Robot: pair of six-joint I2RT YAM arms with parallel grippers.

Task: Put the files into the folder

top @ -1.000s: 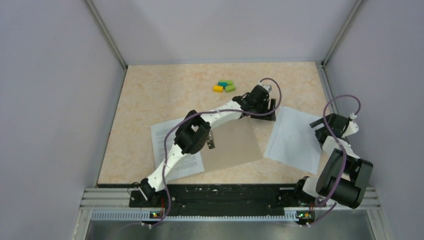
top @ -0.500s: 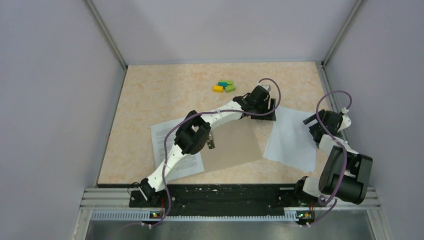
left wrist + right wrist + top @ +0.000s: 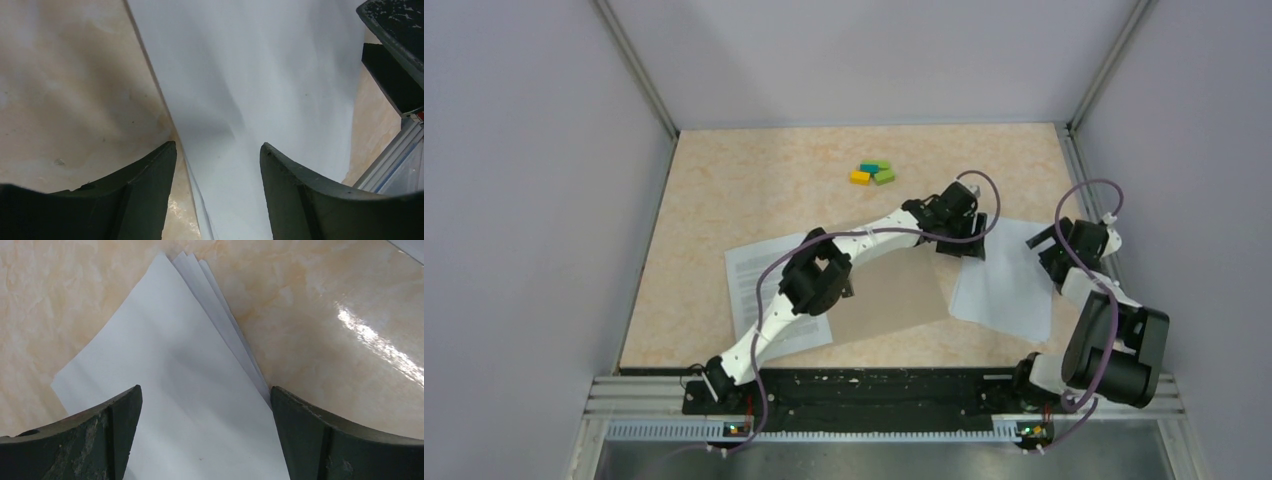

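My left gripper is going to put the files into the folder (image 3: 899, 290), so it will grab the white stack's folder-side edge and leave the opposite edge for my right gripper.
The files lie in two places. A white stack (image 3: 1009, 290) sits at the right, blank side up, and a printed sheet (image 3: 764, 262) lies at the left, partly under the left arm. The tan folder (image 3: 899, 290) lies flat between them. My left gripper (image 3: 961, 238) is open over the stack's far left corner, its fingers (image 3: 150, 185) either side of the paper's edge (image 3: 260, 100). My right gripper (image 3: 1060, 250) stands open over the stack's far right corner, where several sheets (image 3: 185, 370) fan out. Neither gripper holds anything.
Small coloured blocks (image 3: 871, 173) sit at the back middle of the table. The right gripper's black finger (image 3: 395, 50) shows close by in the left wrist view. An aluminium rail (image 3: 1074, 170) runs along the table's right edge.
The left gripper has moved right and nearer, onto the white stack's far left corner, and narrowed a little. The right gripper has shifted left over the stack's right corner.
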